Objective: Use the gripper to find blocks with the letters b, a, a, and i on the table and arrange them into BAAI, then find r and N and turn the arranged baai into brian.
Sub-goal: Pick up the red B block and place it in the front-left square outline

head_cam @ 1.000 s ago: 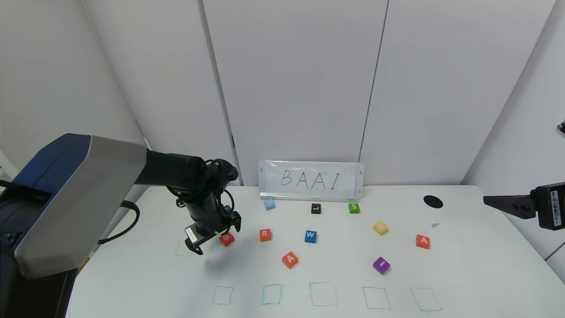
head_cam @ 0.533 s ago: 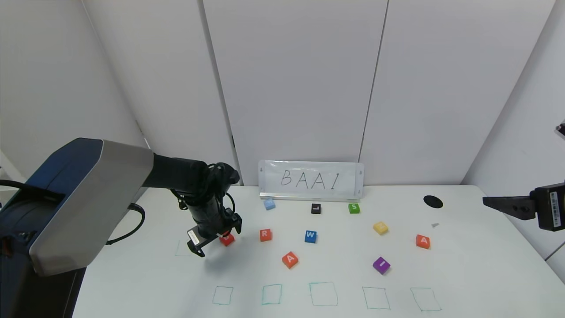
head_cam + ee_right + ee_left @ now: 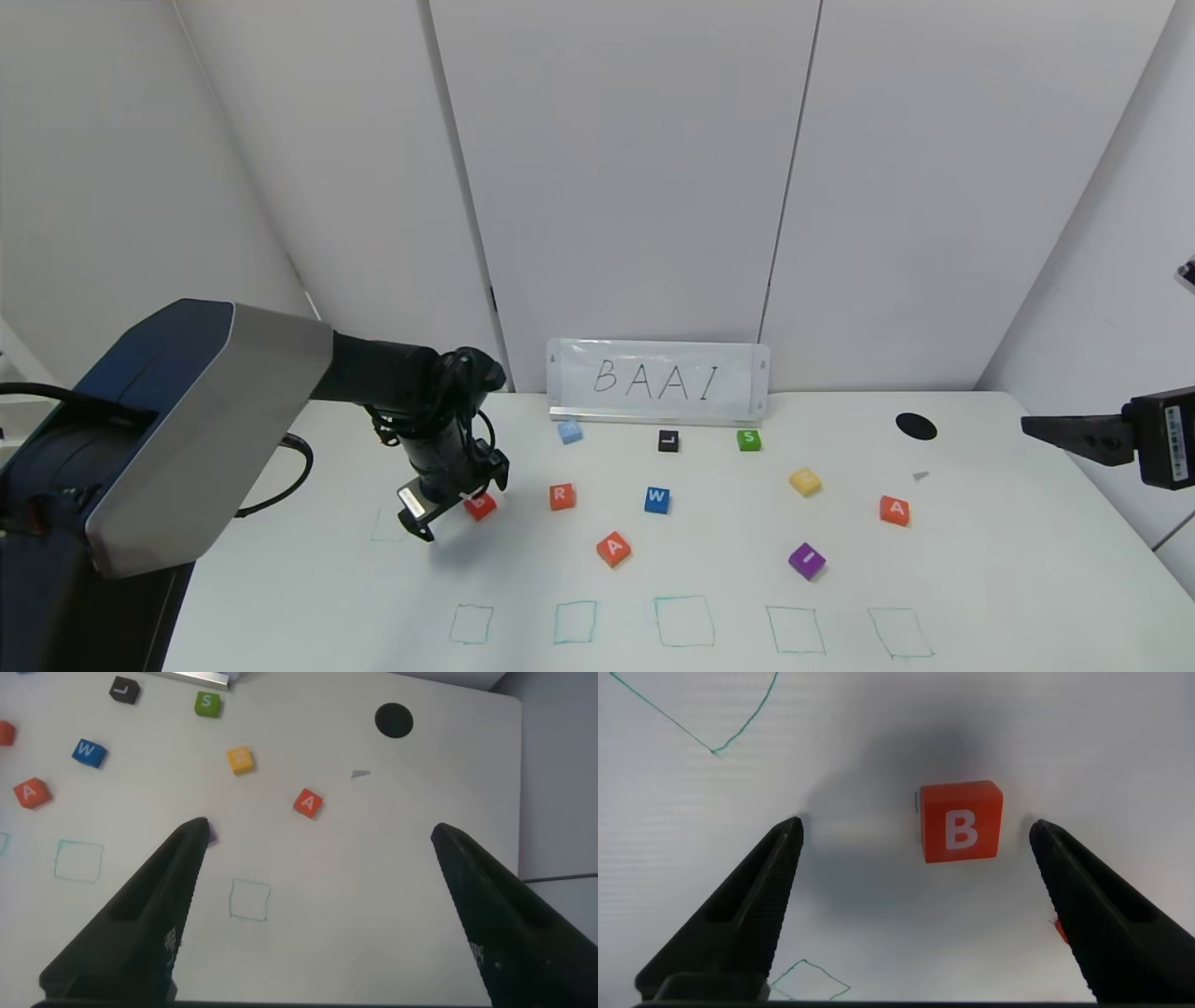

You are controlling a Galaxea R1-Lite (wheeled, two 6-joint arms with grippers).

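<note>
My left gripper should close now on the orange-red B block, because its fingers are on both sides of the block in the left wrist view.
The orange-red B block lies on the white table at the left. My left gripper is open right over it; in the left wrist view the B block sits between the spread fingers, nearer one, with the gripper touching nothing. One A block lies mid-table, the other A block at the right. The purple I block lies front right. The R block is just right of B. My right gripper is open and empty, parked above the right edge.
Blue W, black L, green S, a yellow block and a light blue block lie around. A BAAI sign stands at the back. Teal squares line the front; a black hole is back right.
My left arm has shifted slightly, and its open gripper has settled a little closer round the B block. No block has moved. The right arm is unchanged.
</note>
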